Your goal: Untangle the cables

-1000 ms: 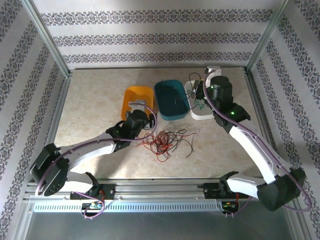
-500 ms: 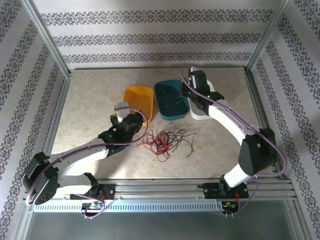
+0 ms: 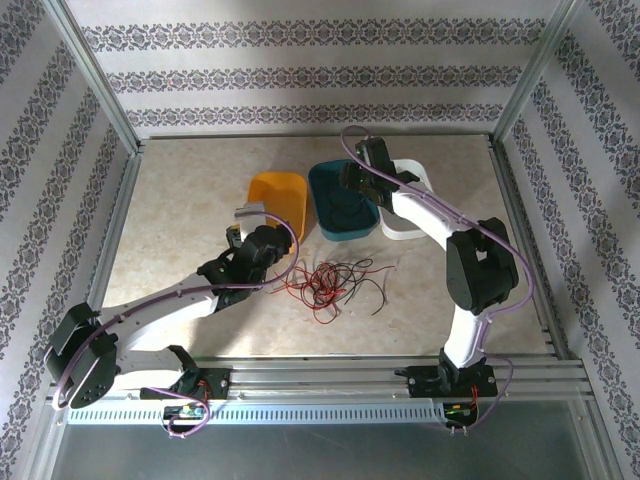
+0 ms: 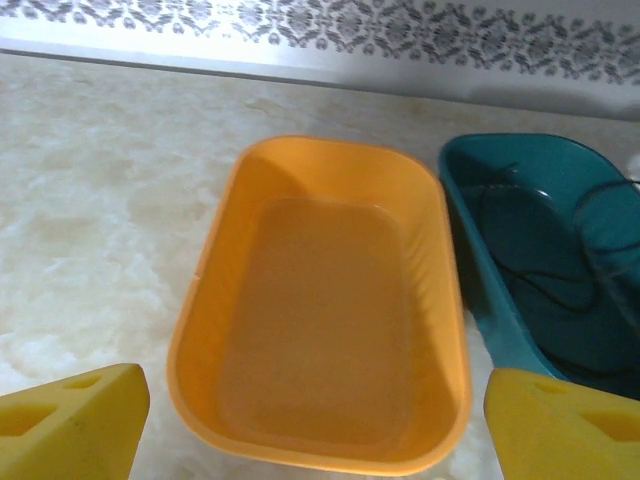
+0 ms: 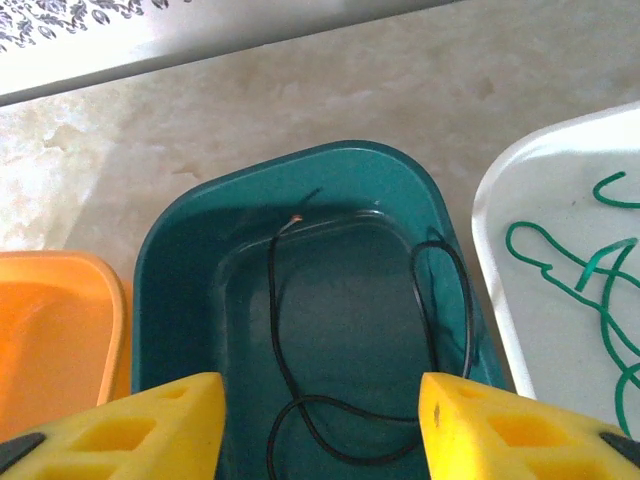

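Note:
The black cable needs to be untangled, so my right gripper should next grab it near its loose outer end [image 3: 382, 302] and leave the red cables free.
A tangle of thin red and black cables [image 3: 328, 281] lies on the table in front of the bins. One black cable [image 5: 273, 306] is looped inside the teal bin [image 3: 342, 203], and a green cable [image 5: 562, 277] lies in the white tray [image 3: 408, 222]. My right gripper [image 5: 320, 430] hangs open above the teal bin, nothing between its yellow fingers; from above the right gripper [image 3: 347, 182] is over the bin's far end. My left gripper [image 4: 315, 430] is open and empty, facing the empty orange bin [image 4: 320, 310], to the left of the tangle.
The three bins stand side by side at mid-table: orange bin [image 3: 278, 200], teal, white. A metal frame and patterned walls enclose the table. Bare tabletop [image 3: 180, 200] stretches left of the orange bin and along the right of the tangle.
My right arm has swung left, from above the white tray to above the teal bin. My left gripper drew back left from the tangle toward the orange bin, then started back to the right.

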